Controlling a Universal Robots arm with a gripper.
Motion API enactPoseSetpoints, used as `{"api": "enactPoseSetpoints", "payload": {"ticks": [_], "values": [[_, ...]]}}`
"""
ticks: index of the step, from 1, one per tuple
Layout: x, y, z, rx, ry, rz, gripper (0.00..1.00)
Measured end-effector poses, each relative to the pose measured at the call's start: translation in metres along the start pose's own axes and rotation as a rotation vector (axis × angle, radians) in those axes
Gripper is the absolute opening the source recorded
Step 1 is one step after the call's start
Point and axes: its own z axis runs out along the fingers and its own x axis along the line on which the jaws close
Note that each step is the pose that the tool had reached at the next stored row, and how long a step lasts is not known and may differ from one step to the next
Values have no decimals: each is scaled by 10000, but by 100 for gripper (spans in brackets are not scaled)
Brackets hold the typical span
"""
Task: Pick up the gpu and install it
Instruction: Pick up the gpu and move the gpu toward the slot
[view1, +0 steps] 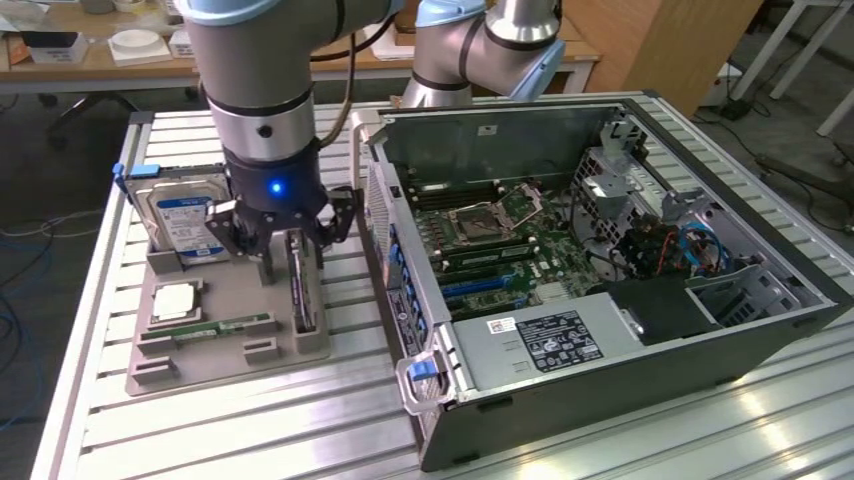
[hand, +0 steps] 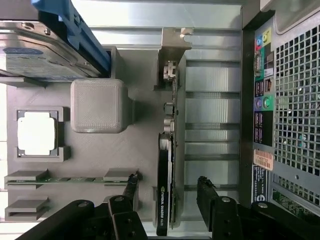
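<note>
I need to lower my gripper before I close it on the GPU. My open fingers are above the GPU's black label side (hand: 163, 200), high over the grey tray (hand: 145, 170), so they would miss if I closed now.
The gpu (view1: 302, 296) is a thin dark card standing on its edge in a slot of the grey holder tray (view1: 238, 288) on the exterior view's left. In the wrist view the gpu (hand: 165, 180) runs lengthwise, with a black label face and small connectors on its bare end. My gripper (view1: 296, 248) hangs low over the card. It is open, and the gripper (hand: 167, 189) straddles the card. One black fingertip (hand: 131, 187) stands on each side, both apart from it.
The tray also holds a silver hard drive (view1: 187, 220) upright, a square processor (view1: 176, 300) and a green memory stick (view1: 220, 327). An open computer case (view1: 561, 390) lies close on the exterior view's right, its motherboard (view1: 494, 240) exposed. A second arm (view1: 467, 50) stands behind.
</note>
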Motion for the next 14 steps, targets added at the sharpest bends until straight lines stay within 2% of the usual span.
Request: {"api": "enactPoseSetpoints", "payload": {"ticks": [14], "values": [[16,-10,253,-3,12,-241,59]]}}
